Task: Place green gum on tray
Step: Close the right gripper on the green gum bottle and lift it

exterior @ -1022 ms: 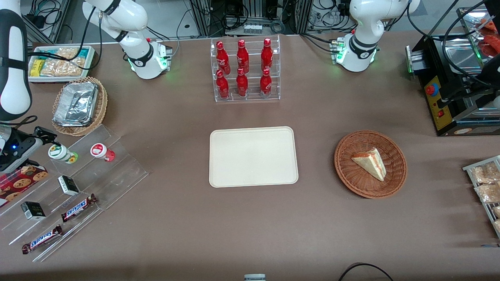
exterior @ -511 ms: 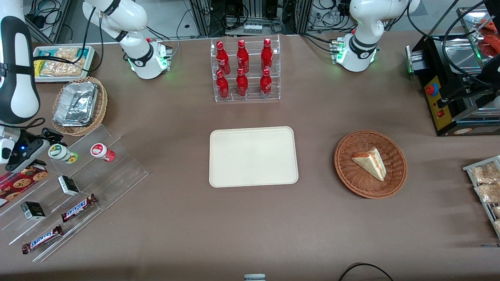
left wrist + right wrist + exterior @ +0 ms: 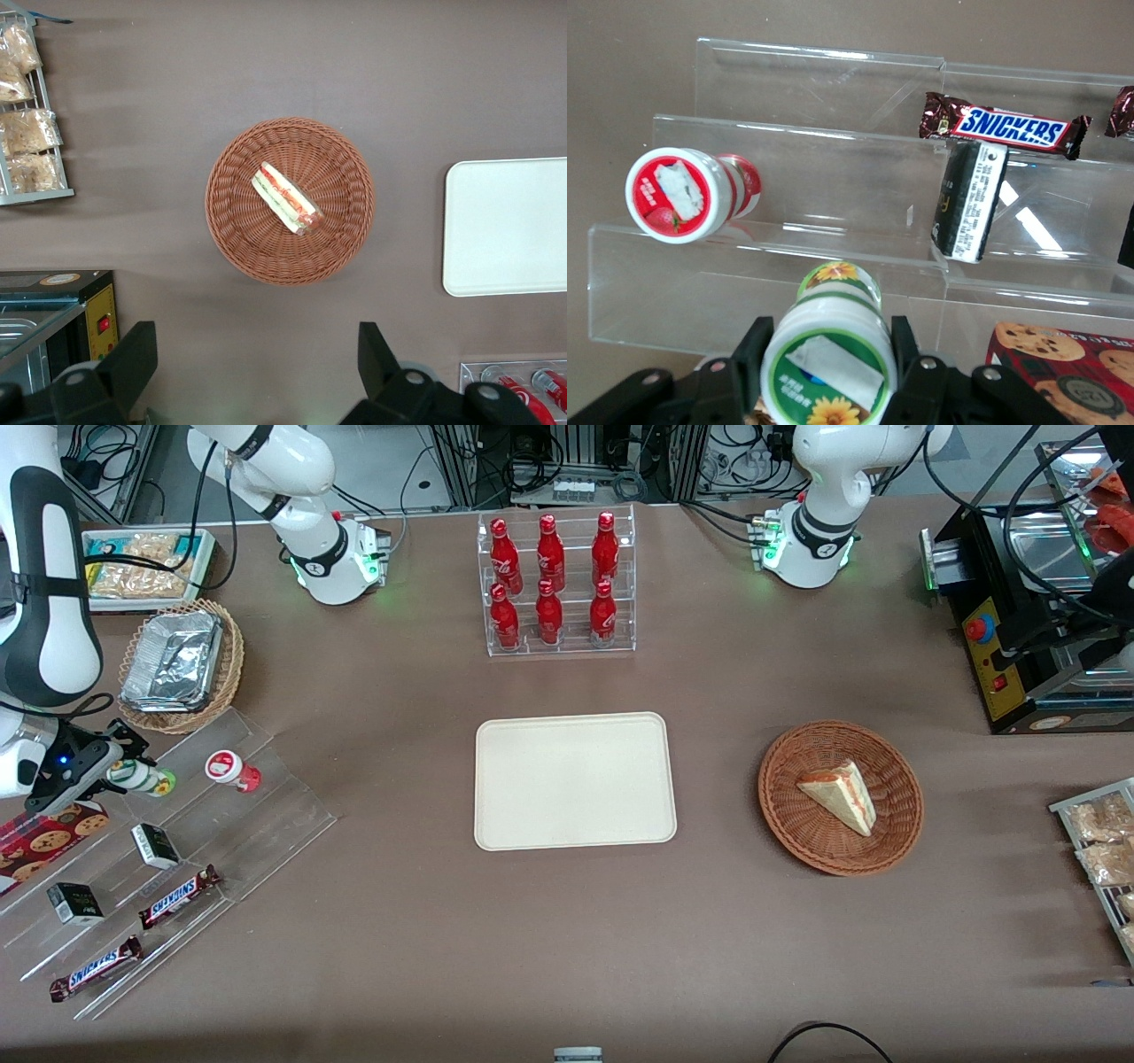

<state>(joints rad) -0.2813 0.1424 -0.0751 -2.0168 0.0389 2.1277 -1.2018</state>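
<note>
I will set the green gum on the cream tray (image 3: 574, 779) with my right gripper, so my right gripper will first grab the gum by its white lid (image 3: 127, 771).
The green gum (image 3: 151, 780) lies tilted on the top step of a clear acrylic stand (image 3: 266, 815) at the working arm's end of the table. In the right wrist view its white lid with a green mark (image 3: 828, 367) faces the camera. My right gripper (image 3: 127, 766) is at the bottle, closed on it, with one finger (image 3: 756, 343) on each side of the lid (image 3: 831, 341). The bottle still rests on the step. The cream tray (image 3: 574, 779) lies bare at the table's middle, far from the gripper; it also shows in the left wrist view (image 3: 509, 226).
A red-lidded gum bottle (image 3: 229, 769) lies near the green one, on the next step down. Lower steps hold small black boxes (image 3: 155, 845) and Snickers bars (image 3: 177, 895). A cookie box (image 3: 49, 834), a wicker basket with foil trays (image 3: 177, 662), a bottle rack (image 3: 554, 584) and a sandwich basket (image 3: 840, 797) stand around.
My right gripper has moved in toward the green gum, and its fingers now flank the lid. The bottle has not moved.
</note>
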